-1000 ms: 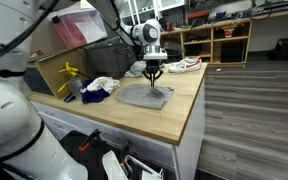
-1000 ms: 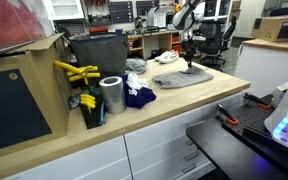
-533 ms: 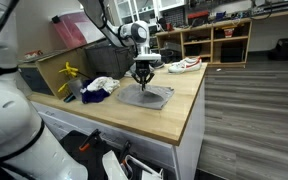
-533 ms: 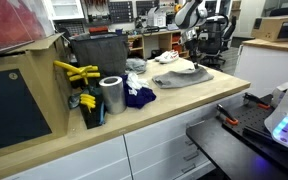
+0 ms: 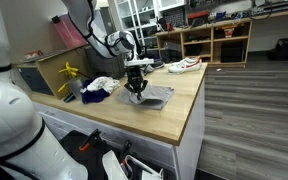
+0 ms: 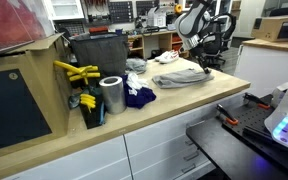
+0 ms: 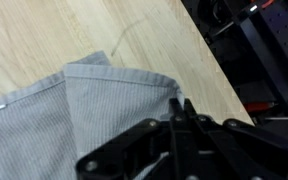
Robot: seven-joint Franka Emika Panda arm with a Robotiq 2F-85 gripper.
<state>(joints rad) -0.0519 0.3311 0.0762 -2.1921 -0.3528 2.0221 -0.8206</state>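
Note:
The cloth's corner in my gripper's fingers stops short of the worktop's near edge (image 5: 132, 129), so pulling the grey cloth (image 5: 156, 97) there comes first, before my gripper opens.
A grey cloth (image 5: 156, 97) lies on the wooden worktop (image 5: 179, 115), partly folded over itself; it also shows in an exterior view (image 6: 180, 77). My gripper (image 5: 136, 86) is low over the cloth's edge, shut, pinching a corner of the fabric. In the wrist view the ribbed grey cloth (image 7: 74, 125) fills the lower left, and its hemmed corner runs in between the closed black fingertips (image 7: 180, 106). From the opposite side, the gripper (image 6: 198, 63) hangs over the far end of the cloth.
A white shoe (image 5: 184, 65) sits behind the cloth. A blue and white rag pile (image 6: 137, 96), a metal can (image 6: 111, 96), yellow tools (image 6: 74, 72) and a dark bin (image 6: 96, 55) crowd one end. The worktop's edge (image 7: 209, 60) runs close to the gripper.
My gripper has stayed shut and moved across the cloth toward the worktop's front edge, near my base, drawing the pinched corner over the rest of the cloth.

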